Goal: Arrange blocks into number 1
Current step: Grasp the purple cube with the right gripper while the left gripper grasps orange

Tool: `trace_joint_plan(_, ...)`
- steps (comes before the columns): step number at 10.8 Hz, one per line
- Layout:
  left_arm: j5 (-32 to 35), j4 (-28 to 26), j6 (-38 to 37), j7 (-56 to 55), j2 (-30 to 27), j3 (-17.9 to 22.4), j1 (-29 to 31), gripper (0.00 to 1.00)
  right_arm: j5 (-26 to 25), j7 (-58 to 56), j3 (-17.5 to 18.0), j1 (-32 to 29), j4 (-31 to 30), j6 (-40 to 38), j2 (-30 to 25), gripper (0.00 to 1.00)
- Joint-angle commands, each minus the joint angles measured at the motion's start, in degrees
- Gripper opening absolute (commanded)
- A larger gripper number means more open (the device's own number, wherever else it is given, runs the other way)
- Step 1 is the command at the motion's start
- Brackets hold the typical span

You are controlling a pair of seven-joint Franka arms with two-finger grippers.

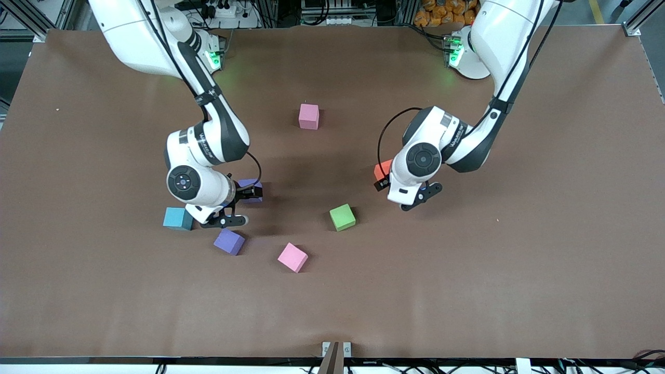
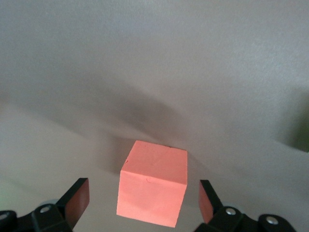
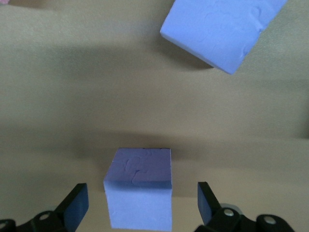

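Note:
My fingers are above the purple cube's top (image 1: pixel 249 183), so my right gripper lowers first from here, and then closes on the purple cube.
My left gripper (image 1: pixel 382 179) (image 2: pixel 143 198) is open, its fingers on either side of the orange cube (image 1: pixel 381 168) (image 2: pixel 153 183) without touching it. My right gripper (image 1: pixel 250 193) (image 3: pixel 142 197) is open likewise around one purple cube (image 1: pixel 248 184) (image 3: pixel 139 193). The second purple cube (image 1: pixel 229 241) (image 3: pixel 222 29) lies nearer the front camera. The green cube (image 1: pixel 342 217) sits mid-table. One pink cube (image 1: pixel 292 257) lies nearer the camera than the green one. Another pink cube (image 1: pixel 308 116) sits toward the robots' bases.
A light blue cube (image 1: pixel 177 218) rests on the brown table (image 1: pixel 467 270) beside the right arm's wrist, close to the purple cubes. No red cube shows.

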Motion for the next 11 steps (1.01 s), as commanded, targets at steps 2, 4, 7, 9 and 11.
trace_joint_plan(2,-1.0,-5.6,2.8,-0.8,-3.6,-1.1,-0.5,1.00,-0.9,-0.6,-0.4,0.9,-1.6,2.0,0.2,1.00)
trace_joint_plan(4,-1.0,-6.8,3.1,-0.8,-3.0,-1.3,-1.6,1.00,-0.8,-0.6,-0.4,1.0,-1.6,2.1,0.2,1.00)
trace_joint_plan(7,-1.0,-8.2,5.1,-0.8,-2.4,-1.3,-1.8,1.00,-0.8,-0.6,-0.4,1.7,-4.4,4.2,0.1,1.00)
trace_joint_plan(9,-0.8,-8.1,6.7,-0.8,-1.5,-1.3,-2.3,1.00,-0.8,-0.6,-0.4,1.8,-7.2,7.4,0.0,0.99)
trace_joint_plan(11,-0.8,-8.1,8.0,-0.9,-0.5,-1.3,-2.8,1.00,-0.8,-0.5,-0.4,2.2,-7.6,7.3,-0.1,0.78)
